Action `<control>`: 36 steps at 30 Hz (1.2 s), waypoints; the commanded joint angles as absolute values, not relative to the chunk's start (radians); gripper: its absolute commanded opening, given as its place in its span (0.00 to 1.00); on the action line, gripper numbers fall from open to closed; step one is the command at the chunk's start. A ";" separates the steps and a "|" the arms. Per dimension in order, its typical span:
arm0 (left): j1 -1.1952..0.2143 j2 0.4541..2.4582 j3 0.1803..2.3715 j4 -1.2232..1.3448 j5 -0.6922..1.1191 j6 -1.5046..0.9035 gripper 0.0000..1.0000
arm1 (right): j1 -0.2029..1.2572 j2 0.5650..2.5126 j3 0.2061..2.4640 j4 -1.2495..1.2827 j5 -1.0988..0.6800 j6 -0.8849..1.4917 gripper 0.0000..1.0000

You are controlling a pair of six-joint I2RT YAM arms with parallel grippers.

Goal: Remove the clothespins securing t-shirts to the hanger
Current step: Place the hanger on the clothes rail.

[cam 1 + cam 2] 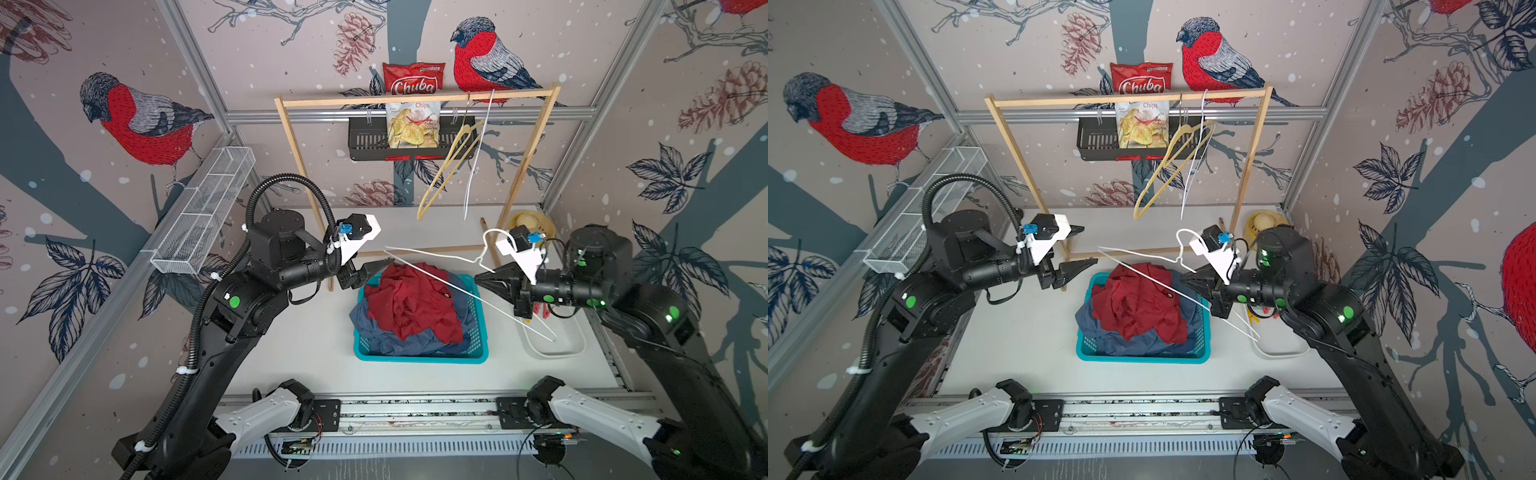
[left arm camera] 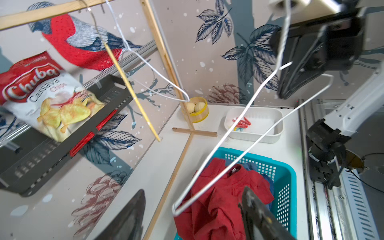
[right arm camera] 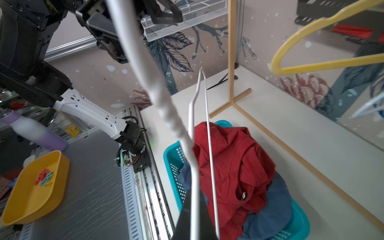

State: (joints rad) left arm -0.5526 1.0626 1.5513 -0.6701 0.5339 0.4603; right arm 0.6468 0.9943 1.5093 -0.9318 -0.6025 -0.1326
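Observation:
The left gripper takes hold of the bare wire hanger [image 1: 419,268] by its tip next. That leaves the hook free to hang on the rack.
A bare white wire hanger [image 1: 419,268] slants above the teal basket [image 1: 419,358], and no cloth or clip shows on it. My right gripper [image 1: 478,279] is shut on its wire near the neck, which shows close up in the right wrist view [image 3: 195,199]. My left gripper [image 1: 1087,245] stands open just off the hanger's left tip [image 2: 175,211], holding nothing. A dark red t-shirt [image 1: 411,303] lies crumpled on a blue t-shirt [image 1: 386,343] in the basket. Red and yellow clothespins [image 2: 242,123] lie in the white tray [image 2: 276,126] on the right.
A wooden rack [image 1: 415,99] at the back carries a yellow hanger [image 1: 444,174] and a white wire hanger [image 1: 478,158]. Behind it hangs a black basket [image 1: 365,145] with a chip bag. A wire mesh shelf [image 1: 203,212] lines the left wall. A yellow tub [image 1: 534,220] stands back right.

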 commanded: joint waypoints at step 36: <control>-0.546 0.799 1.312 -0.493 0.283 0.304 0.00 | 0.643 0.737 1.226 -0.270 -0.026 -0.104 0.80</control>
